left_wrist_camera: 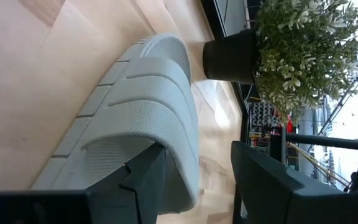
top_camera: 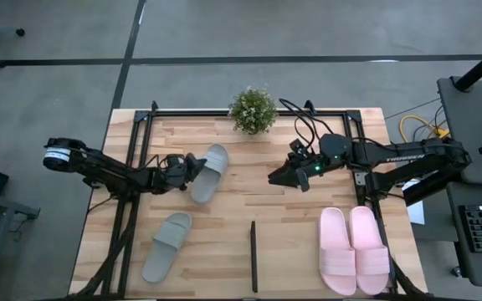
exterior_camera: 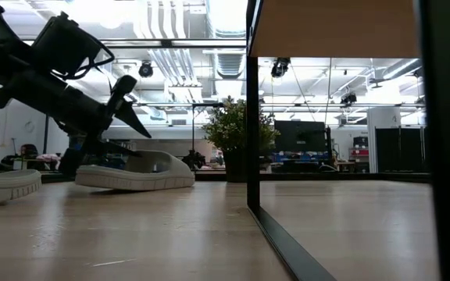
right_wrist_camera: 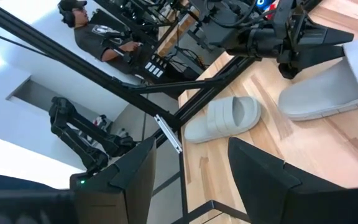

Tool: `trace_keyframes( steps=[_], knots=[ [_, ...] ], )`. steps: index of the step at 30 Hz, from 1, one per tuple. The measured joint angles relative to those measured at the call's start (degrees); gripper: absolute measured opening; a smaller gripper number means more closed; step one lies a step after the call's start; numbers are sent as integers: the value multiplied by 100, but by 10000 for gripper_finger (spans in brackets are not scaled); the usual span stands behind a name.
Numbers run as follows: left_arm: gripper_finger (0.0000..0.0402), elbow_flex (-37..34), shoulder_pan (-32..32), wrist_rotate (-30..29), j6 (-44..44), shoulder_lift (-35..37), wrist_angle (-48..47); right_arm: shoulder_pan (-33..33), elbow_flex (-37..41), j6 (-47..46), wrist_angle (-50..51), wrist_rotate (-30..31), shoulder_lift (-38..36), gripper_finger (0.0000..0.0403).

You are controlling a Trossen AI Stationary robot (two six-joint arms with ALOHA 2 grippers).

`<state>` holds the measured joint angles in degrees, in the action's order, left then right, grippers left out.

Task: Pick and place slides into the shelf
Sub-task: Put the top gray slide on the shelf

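Note:
Only one finger of my left gripper reaches the strap's open edge [left_wrist_camera: 143, 138], so it moves forward under that edge, before it closes on the grey-green slide [left_wrist_camera: 138, 99].
One grey-green slide [top_camera: 210, 172] lies toward the table's far left, toe toward the plant. My left gripper [top_camera: 192, 167] is at its middle, coming from the left, and is open. In the left wrist view one finger [left_wrist_camera: 143, 180] overlaps the strap [left_wrist_camera: 157, 106], while the other finger [left_wrist_camera: 269, 183] stands off to the side. The second grey-green slide [top_camera: 167, 245] lies flat near the near-left edge. The pink pair [top_camera: 354, 249] lies side by side at near right. The shelf's black strip [top_camera: 253, 255] shows near the middle, and its pale panel [exterior_camera: 334, 27] shows in the low view. My right gripper [top_camera: 276, 177] hovers open over the table's middle. My left gripper has one finger [left_wrist_camera: 143, 180] lying over the strap side of the grey-green slide [left_wrist_camera: 179, 168], slanting down from the table's left, across the slide. I cannot tell whether it touches. The other finger is clear of the slide, which rests on the table.
A potted plant [top_camera: 252, 109] stands at the far edge, just beyond the slide's toe. Black frame rails [top_camera: 132, 180] run along both sides of the table. Bare planks lie between the strip and the pink pair. A person [right_wrist_camera: 101, 34] sits beyond the table in the right wrist view.

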<state>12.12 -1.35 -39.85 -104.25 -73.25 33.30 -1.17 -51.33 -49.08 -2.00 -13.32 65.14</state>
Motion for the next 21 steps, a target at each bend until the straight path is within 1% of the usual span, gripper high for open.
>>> trace_keyframes(
  steps=[7, 12, 18, 21],
  knots=[
    [168, 80, 75, -14, -3, -131, -33, -36, 0, 3, -6, 147, 0, 192],
    [168, 326, 128, 139, -7, -550, -18, -48, -2, 2, -6, 160, 0, 192],
    [168, 468, 229, 132, 132, -1066, 778, -95, -2, -44, -13, 195, 0, 192],
    [168, 455, 270, 131, 149, -1212, 1023, -181, -2, -44, -9, 275, 0, 192]
  ],
)
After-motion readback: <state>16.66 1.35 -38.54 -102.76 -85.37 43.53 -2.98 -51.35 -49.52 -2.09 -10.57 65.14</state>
